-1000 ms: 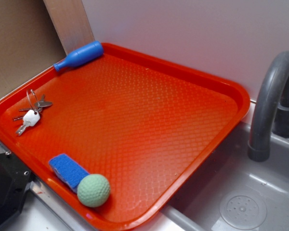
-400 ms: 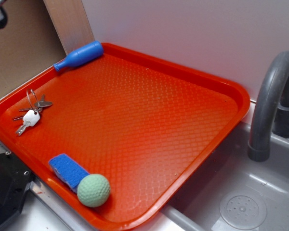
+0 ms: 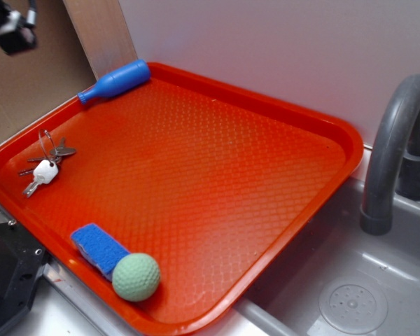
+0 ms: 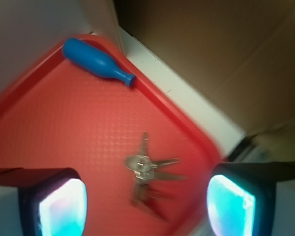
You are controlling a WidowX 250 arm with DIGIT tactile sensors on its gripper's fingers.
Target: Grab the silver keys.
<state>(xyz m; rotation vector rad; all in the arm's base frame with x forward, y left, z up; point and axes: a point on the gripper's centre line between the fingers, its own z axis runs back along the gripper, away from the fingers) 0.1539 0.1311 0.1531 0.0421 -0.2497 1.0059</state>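
Observation:
I need to lift the silver keys off the orange tray, next gripping their wire ring.
The silver keys, a small bunch on a wire ring with one white plastic head, lie near the left rim of the orange tray. Only a dark piece of my gripper shows in the exterior view, at the top left corner, high above and behind the keys. Seen from the wrist, the keys lie blurred on the tray, between my two fingers. My gripper is open and empty, well above the keys.
A blue bottle-shaped toy lies at the tray's back left corner. A blue sponge and a green ball sit near the front rim. To the right are a grey sink and faucet. A brown cardboard wall stands left.
My gripper has come into the exterior view at the top left corner and moved a little rightward. The keys and the other things have not moved.

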